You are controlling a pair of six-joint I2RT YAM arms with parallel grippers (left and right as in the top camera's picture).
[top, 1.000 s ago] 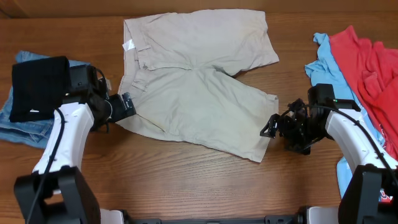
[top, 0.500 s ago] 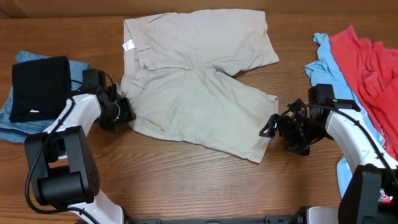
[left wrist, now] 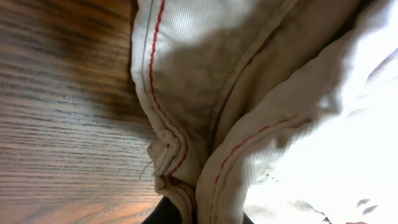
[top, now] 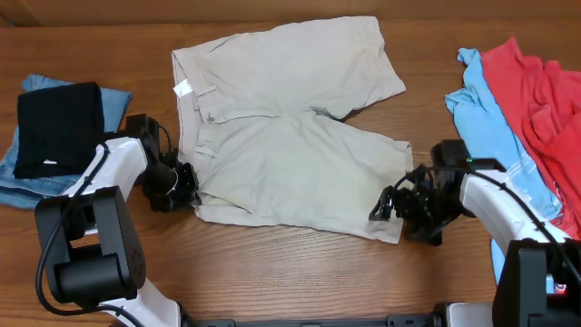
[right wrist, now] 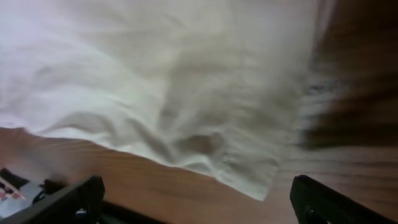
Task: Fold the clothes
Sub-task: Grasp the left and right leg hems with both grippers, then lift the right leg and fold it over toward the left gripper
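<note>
My left gripper has the waistband corner, so my right gripper will next grab the matching hem corner of the near leg to fold the shorts (top: 290, 127) in half.
Beige khaki shorts (top: 290, 127) lie spread flat on the wooden table, waistband to the left and legs to the right. My left gripper (top: 186, 177) is at the waistband's near corner. In the left wrist view the red-stitched fabric (left wrist: 186, 155) is bunched and pinched between the dark jaws of that gripper (left wrist: 199, 214). My right gripper (top: 386, 204) is at the near leg's hem corner. Its fingers (right wrist: 68, 199) stand wide apart, low over the wood, with the hem (right wrist: 249, 174) just ahead of them and nothing between them.
A light-blue top (top: 481, 109) and a red top (top: 536, 91) are piled at the right edge. At the left, a folded black garment (top: 59, 127) rests on blue denim (top: 27, 182). Bare wood (top: 272, 272) runs along the front.
My left gripper has shut on the waistband corner and drawn it slightly toward the front. The shorts have shifted a little left. My right gripper has moved left and nearer, up to the hem.
</note>
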